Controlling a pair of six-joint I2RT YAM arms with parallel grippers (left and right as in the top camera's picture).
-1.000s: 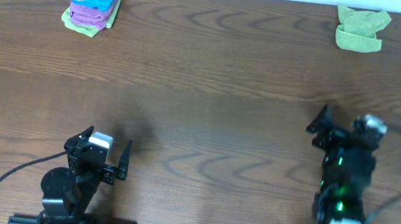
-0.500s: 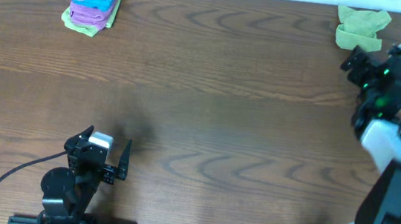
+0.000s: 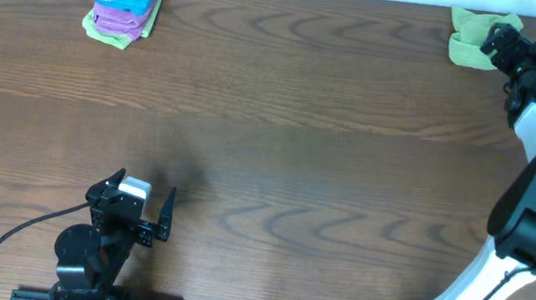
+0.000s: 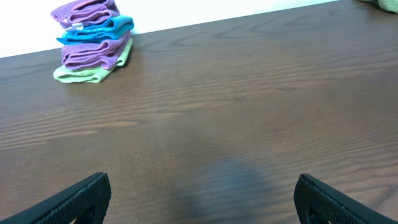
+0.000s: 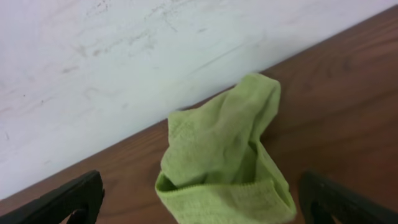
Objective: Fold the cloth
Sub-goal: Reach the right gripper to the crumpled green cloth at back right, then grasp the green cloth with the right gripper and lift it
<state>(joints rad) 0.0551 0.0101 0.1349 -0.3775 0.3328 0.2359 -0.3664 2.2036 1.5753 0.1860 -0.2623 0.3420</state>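
Observation:
I should lower my right gripper first and only then close it on the green cloth, because the cloth is below and ahead of my spread fingers.
A crumpled green cloth [image 3: 474, 40] lies at the table's far right corner, by the white wall. My right gripper [image 3: 504, 40] is stretched out to it and is open. In the right wrist view the cloth [image 5: 227, 158] lies bunched between the two spread fingers [image 5: 205, 202], which do not hold it. My left gripper [image 3: 147, 212] is open and empty near the front left edge; in its wrist view only bare wood lies between the fingers [image 4: 202, 199].
A stack of folded purple, blue and green cloths [image 3: 122, 0] sits at the far left corner and also shows in the left wrist view [image 4: 92, 48]. The white wall [image 5: 124, 62] stands right behind the green cloth. The wooden table [image 3: 279, 141] spans the scene.
My right arm has swung from the front right of the table out to the far right corner, up to the green cloth. The left arm has not moved.

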